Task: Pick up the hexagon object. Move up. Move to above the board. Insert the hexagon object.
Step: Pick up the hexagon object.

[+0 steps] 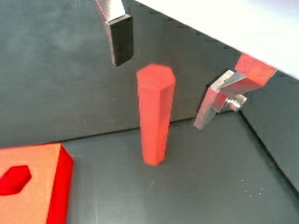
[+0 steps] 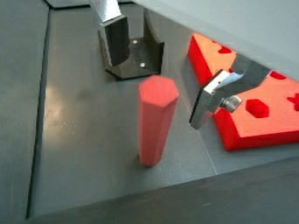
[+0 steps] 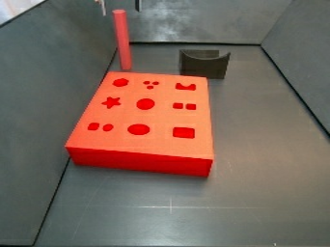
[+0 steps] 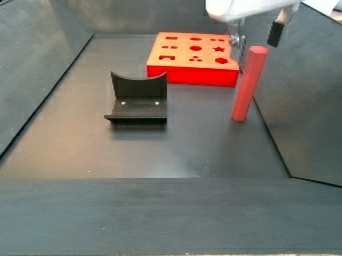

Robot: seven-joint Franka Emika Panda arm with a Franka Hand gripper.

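Observation:
The hexagon object's bottom end should stay free to go into the board's hexagon hole, so my gripper will next grab the hexagon object by its top [image 3: 120, 13] [image 1: 156, 77].
The hexagon object [image 1: 155, 114] is a tall red-pink prism standing upright on the dark floor; it also shows in a wrist view [image 2: 156, 122] and in both side views [image 3: 123, 39] [image 4: 246, 85]. My gripper [image 1: 162, 91] is open just above its top, with one finger on each side and neither touching it; it also shows in a wrist view [image 2: 156, 93] and in a side view [image 4: 257, 38]. The board [image 3: 142, 145], a flat red block with shaped cut-outs, lies beside the rod and also shows in a side view [image 4: 201, 75] and in both wrist views [image 2: 251, 131] [image 1: 41, 175].
The fixture [image 4: 136, 100], a dark bracket, stands on the floor near the board, seen too in a side view [image 3: 204, 62] and a wrist view [image 2: 131, 57]. Dark walls enclose the floor; one runs close to the rod [image 4: 307, 90].

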